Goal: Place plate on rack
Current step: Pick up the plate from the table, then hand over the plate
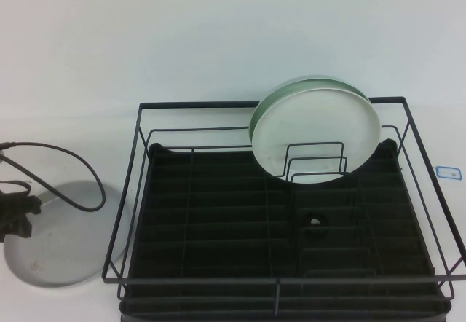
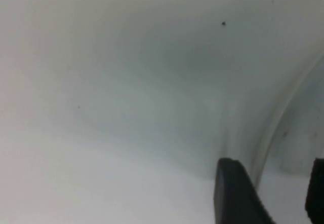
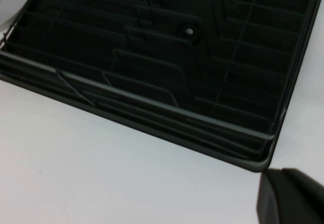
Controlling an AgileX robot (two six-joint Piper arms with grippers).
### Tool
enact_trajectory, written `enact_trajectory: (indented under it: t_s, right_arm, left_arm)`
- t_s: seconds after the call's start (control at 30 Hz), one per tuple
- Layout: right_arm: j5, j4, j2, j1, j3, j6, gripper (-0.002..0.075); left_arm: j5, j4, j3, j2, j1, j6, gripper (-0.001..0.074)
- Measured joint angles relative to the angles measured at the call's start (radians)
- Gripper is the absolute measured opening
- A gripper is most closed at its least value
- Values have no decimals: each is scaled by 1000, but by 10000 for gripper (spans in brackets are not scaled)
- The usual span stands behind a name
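The plate's flat middle spreads far wider than my fingers, so my left gripper should next grab the plate by its thin raised rim (image 1: 7, 243) (image 2: 264, 155).
The pale grey-white plate (image 1: 62, 245) lies flat on the white table, left of the rack. My left gripper (image 1: 18, 211) sits low over the plate's left edge. In the left wrist view the left gripper (image 2: 276, 193) is open, its two black fingers (image 2: 235, 193) standing apart close above the plate (image 2: 152, 82) near its raised rim, gripping nothing. The black wire rack (image 1: 196, 106) with a slatted tray base fills the middle and right of the table. My right gripper (image 3: 291, 197) hovers over bare table just outside a corner of the rack (image 3: 152, 72); it is out of the high view.
A white plate and a green one just behind it stand upright among the rack's dividers at the back right. A black cable (image 1: 73, 165) loops over the grey plate. A small blue-edged label (image 1: 447, 172) lies on the table to the right of the rack.
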Motion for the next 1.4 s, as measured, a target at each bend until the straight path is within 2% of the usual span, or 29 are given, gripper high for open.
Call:
enact_trajectory:
  t_s: [0.23,0.5,0.77,0.87,0.97,1.07,1.23,1.4]
  right_arm:
    - [0,10,0,0,0,0,19]
    - [0,27,2,0,0,-1,19]
    - [0,68,1,0,0,-5,19]
    - [0,81,1,0,0,-49,19]
    - [0,117,1,0,0,-124,19]
    - [-23,281,4,0,0,-215,19]
    - [-63,768,61,2,-2,-537,19]
    - [-94,999,193,4,-8,-716,21]
  left_arm:
    - [-14,-12,2,17,0,-12,1]
    - [-34,-9,2,-46,4,-8,1]
    - [-268,-11,2,-351,5,-27,1]
    - [-297,-11,2,-470,5,-27,1]
    - [-255,-66,2,-578,-6,-16,1]
    - [-223,-205,2,-671,-62,90,1]
    - [-212,-442,2,-728,-229,314,1]
    - [-192,-574,2,-708,-400,431,1]
